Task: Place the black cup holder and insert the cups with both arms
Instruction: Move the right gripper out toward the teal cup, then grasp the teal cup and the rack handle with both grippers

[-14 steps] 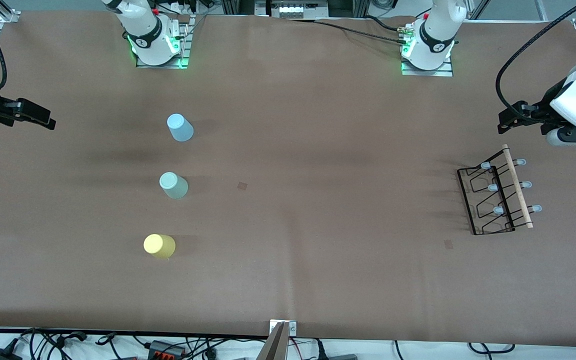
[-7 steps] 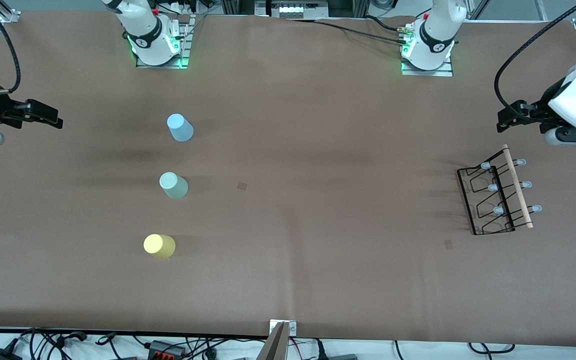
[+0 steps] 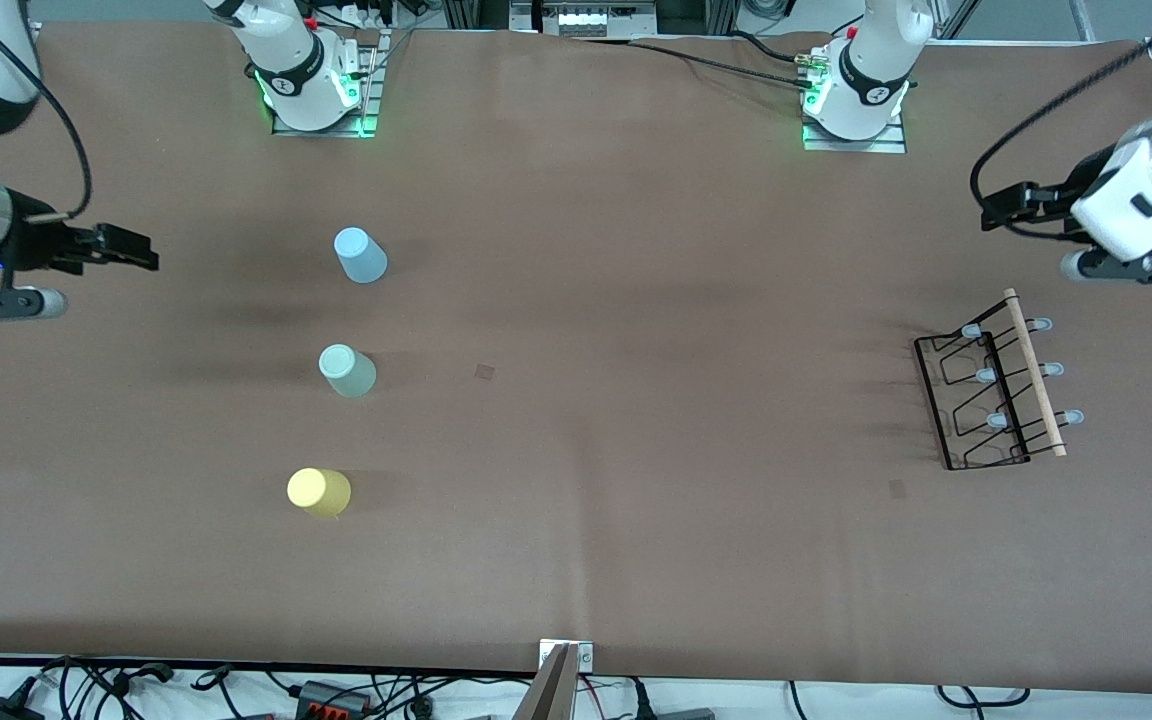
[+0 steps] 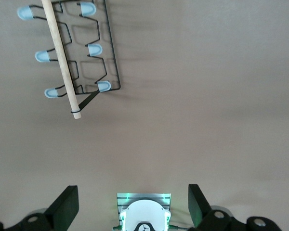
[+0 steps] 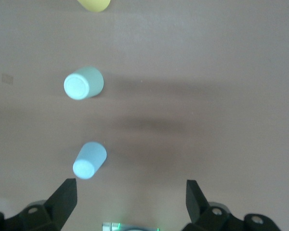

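Next, my left gripper grips the black cup holder by its wooden rod [image 3: 1036, 374] [image 4: 61, 57] to set the holder in place for the cups.
The black cup holder [image 3: 996, 390] stands at the left arm's end of the table, its wooden rod [image 4: 61, 57] on top. Three cups stand closed end up in a row at the right arm's end: light blue [image 3: 361, 255], mint green [image 3: 347, 370], and yellow [image 3: 319, 491] nearest the front camera. My left gripper [image 3: 1006, 205] hangs open and empty over bare cloth between the holder and the row of bases. My right gripper [image 3: 131, 250] hangs open and empty, away from the light blue cup [image 5: 90, 160]. The mint cup [image 5: 83, 83] shows in the right wrist view too.
The brown cloth [image 3: 636, 300] covers the whole table. Two white bases with green lights [image 3: 311, 95] [image 3: 856, 105] stand along the edge farthest from the front camera. Cables and a metal bracket [image 3: 566, 660] lie at the nearest edge. Two small dark marks [image 3: 485, 371] [image 3: 897, 488] spot the cloth.
Both grippers have moved inward over the table, the right one toward the light blue cup, the left one a little toward the bases. Cups and holder have not moved.
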Robot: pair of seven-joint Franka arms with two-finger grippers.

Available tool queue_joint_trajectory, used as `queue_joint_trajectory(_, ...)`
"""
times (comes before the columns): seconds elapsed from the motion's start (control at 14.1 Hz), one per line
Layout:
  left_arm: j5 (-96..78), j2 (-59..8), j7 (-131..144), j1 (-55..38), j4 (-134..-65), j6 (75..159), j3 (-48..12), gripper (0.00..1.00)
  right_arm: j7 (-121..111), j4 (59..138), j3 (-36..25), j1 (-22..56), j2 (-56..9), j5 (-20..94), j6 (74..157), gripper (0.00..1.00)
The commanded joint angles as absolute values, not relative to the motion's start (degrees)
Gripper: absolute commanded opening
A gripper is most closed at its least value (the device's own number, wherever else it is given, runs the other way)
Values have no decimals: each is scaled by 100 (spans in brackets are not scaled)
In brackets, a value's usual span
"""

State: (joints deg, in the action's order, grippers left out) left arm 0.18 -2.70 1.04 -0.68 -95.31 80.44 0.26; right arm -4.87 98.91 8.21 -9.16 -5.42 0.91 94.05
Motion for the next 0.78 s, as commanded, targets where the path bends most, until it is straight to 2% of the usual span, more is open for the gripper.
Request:
queue_joint_trajectory(0.0, 70, -843, 27, 324, -9106, 7858, 18, 100, -475, 10825, 844, -642, -334, 132, 10428, 100)
queue_joint_trajectory(0.07, 70, -931, 18, 412, -9123, 7849, 26, 100, -344, 11115, 844, -572, -308, 132, 10885, 100)
queue_joint_trajectory(0.36, 341, -1212, 18, 738, -9219, 8216, 26, 100, 149, 11197, 844, -291, -833, 132, 11784, 100)
queue_joint_trajectory(0.5, 536, -1222, -96, 825, -9622, 9039, 26, 100, 315, 11206, 844, -167, -1167, 123, 12206, 100)
queue_joint_trajectory(0.71, 536, -1222, -745, 1036, -10368, 10918, 26, 100, 395, 11565, 817, 26, -1362, 114, 13005, 100)
